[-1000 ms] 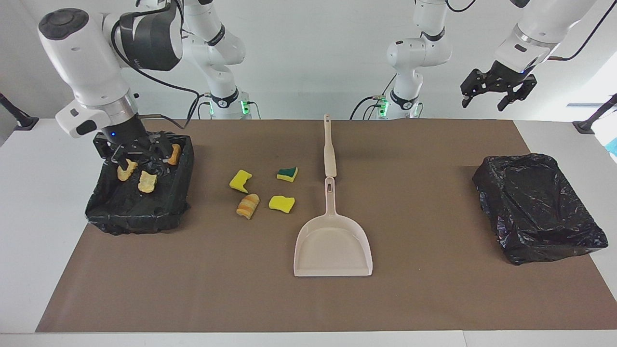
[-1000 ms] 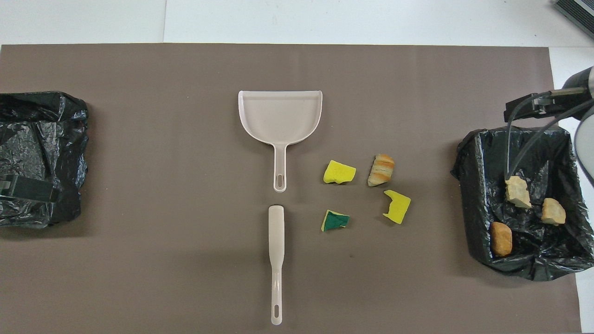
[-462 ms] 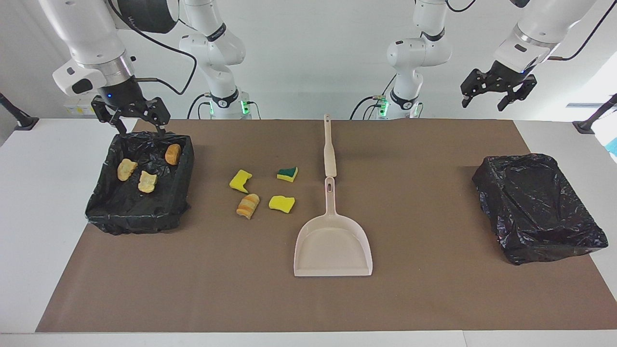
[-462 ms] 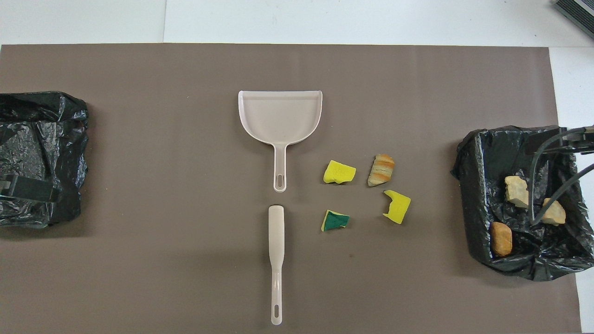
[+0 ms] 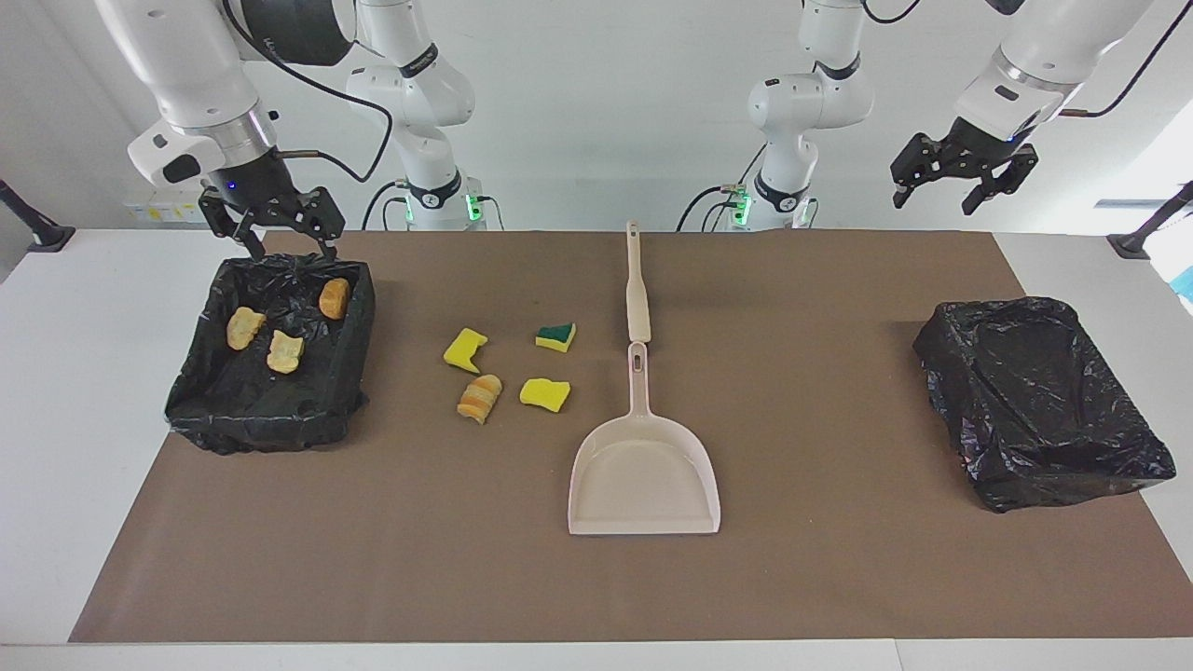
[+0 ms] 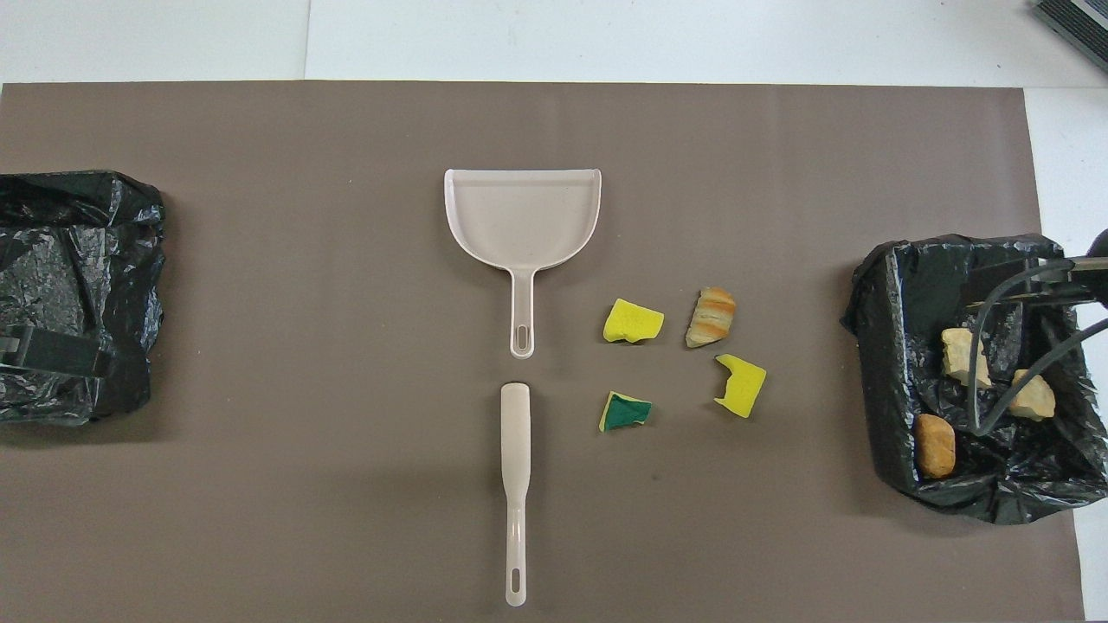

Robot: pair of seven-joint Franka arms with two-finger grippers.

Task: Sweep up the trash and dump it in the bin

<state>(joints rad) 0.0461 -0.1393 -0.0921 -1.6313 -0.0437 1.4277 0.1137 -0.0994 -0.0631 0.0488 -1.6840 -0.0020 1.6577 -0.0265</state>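
My left gripper grips the dustpan by its narrow handle (image 6: 521, 316) next, since the dustpan's broad pan spreads too wide for the fingers.
The trash lies in two groups. Several scraps sit on the brown mat: a yellow sponge piece (image 5: 463, 349), a green-topped sponge (image 5: 555, 336), another yellow piece (image 5: 544, 394) and an orange-cream striped chunk (image 5: 479, 397). Three tan lumps (image 5: 246, 327) (image 5: 284, 351) (image 5: 334, 298) lie inside the black-lined bin (image 5: 261, 424) at the right arm's end. My right gripper (image 5: 291, 247) hangs open and empty high above that bin, nearer its edge farthest from the robots. High over the left arm's end, my left gripper (image 5: 937, 198) waits open, holding nothing.
A beige dustpan (image 5: 643, 475) lies mid-mat with its handle toward the robots. The beige brush (image 5: 637, 289) lies in line with it, nearer the robots. A second black-lined bin (image 5: 1044, 466) sits at the left arm's end.
My right gripper moved toward the robots above the bin, leaving the three lumps inside, and then shifted slightly toward the table's middle. The left arm stayed still.
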